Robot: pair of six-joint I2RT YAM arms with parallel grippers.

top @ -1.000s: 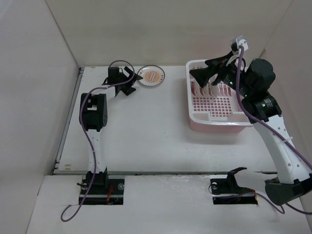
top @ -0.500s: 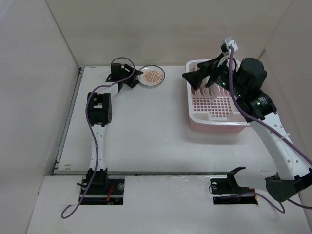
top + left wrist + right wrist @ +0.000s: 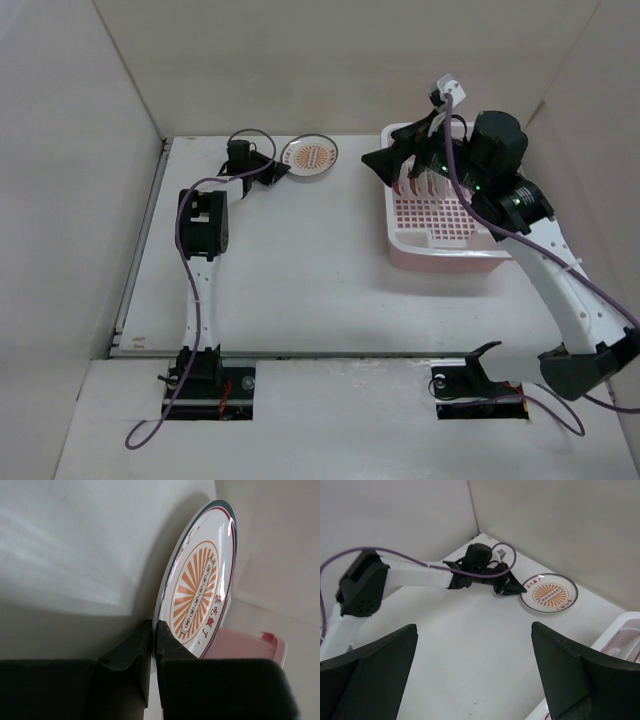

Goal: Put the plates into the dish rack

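Note:
My right gripper is to grab the orange-patterned plate [image 3: 310, 156] next, by its rim opposite my left gripper. That leaves the plate's other rim free to go into the rack.
An orange-patterned plate [image 3: 310, 156] lies on the table at the back, left of the dish rack [image 3: 445, 250]. My left gripper [image 3: 280, 168] reaches it from the left and is shut on its near rim. The left wrist view shows the plate [image 3: 200, 595] edge-on, its rim pinched between my two fingers, at the left gripper [image 3: 154, 625]. My right gripper [image 3: 400, 150] hangs open over the rack's back left corner, holding nothing. In the right wrist view the plate [image 3: 551, 592] lies flat, with the left gripper [image 3: 512, 587] at its edge.
The white-and-pink rack [image 3: 620, 630] stands at the back right, with upright plates [image 3: 415, 182] partly hidden under my right arm. Walls close the table at the back and on both sides. A purple cable [image 3: 190, 270] runs along the left arm.
My left gripper has slid right onto the plate's rim and shut on it. My right arm has swung left above the rack, its jaws still wide.

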